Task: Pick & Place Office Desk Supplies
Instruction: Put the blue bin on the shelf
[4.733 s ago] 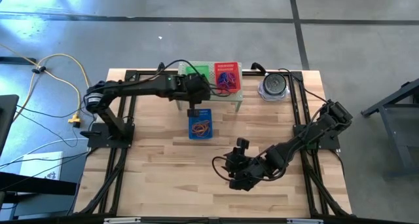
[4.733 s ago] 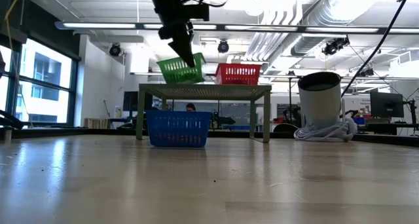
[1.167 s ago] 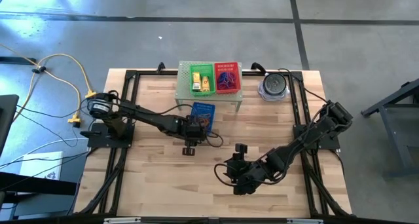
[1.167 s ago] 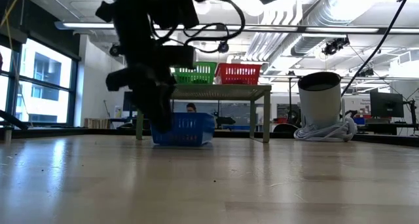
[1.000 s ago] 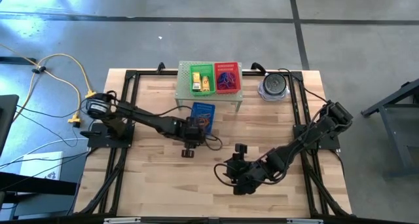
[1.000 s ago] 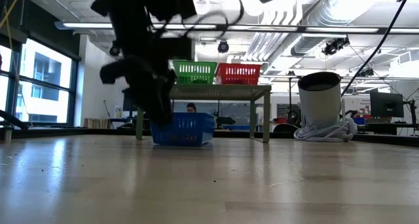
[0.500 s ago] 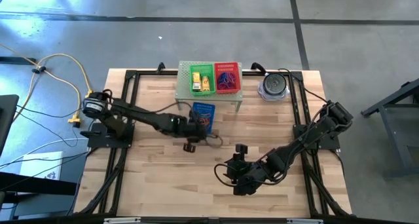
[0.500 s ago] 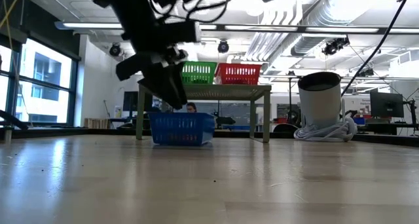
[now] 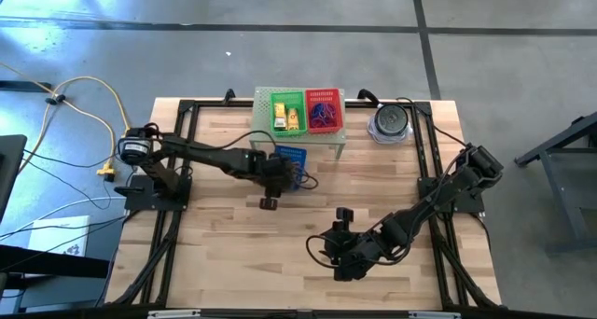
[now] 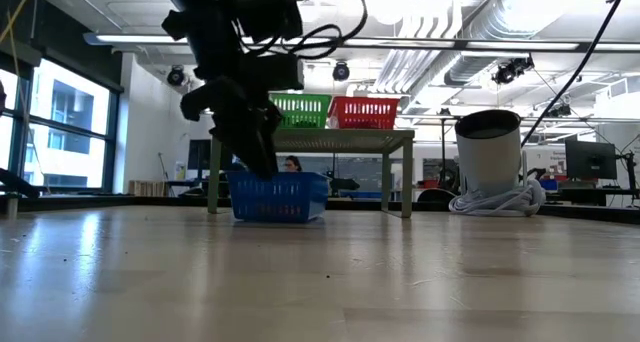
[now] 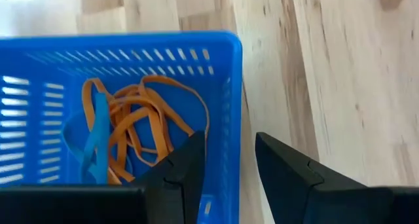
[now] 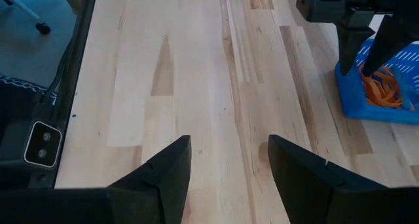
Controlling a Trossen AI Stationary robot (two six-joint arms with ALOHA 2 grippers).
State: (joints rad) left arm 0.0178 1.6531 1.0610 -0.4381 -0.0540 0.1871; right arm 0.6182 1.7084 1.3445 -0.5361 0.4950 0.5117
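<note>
The left gripper grabs the blue basket's short side's rim [image 11: 236, 135] next, to set the basket on the shelf beside the green basket.
A blue basket [image 9: 291, 160] stands on the table in front of the shelf [image 9: 262, 125] and holds orange rubber bands [image 11: 141, 122] and a blue one. On the shelf sit a green basket [image 9: 285, 111] with yellow packets and a red basket [image 9: 324, 110] with rubber bands. My left gripper [image 11: 228, 137] is open over the blue basket's near wall [image 11: 226, 86], one finger inside and one outside. My right gripper [image 12: 229, 149] hangs open over bare table at the near right [image 9: 330, 256], with nothing between its fingers. My left gripper stands astride the blue basket's near wall [image 11: 227, 112], slanting down from the table's left with the fingers lying along the wall. A strip of table shows between the wall and the outer finger [image 11: 281, 168]. Whether the inner finger [image 11: 186, 165] touches the wall, I cannot tell.
A round grey-and-clear object [image 9: 390, 123] with a coiled cord stands at the far right corner. Black frame rails run along the table's left and right sides [image 9: 424, 160]. Bare wood lies between the two grippers and along the near edge.
My left gripper has gone toward the table's near edge and down, from above the far side of the blue basket to its near wall. The basket has stayed where it was.
</note>
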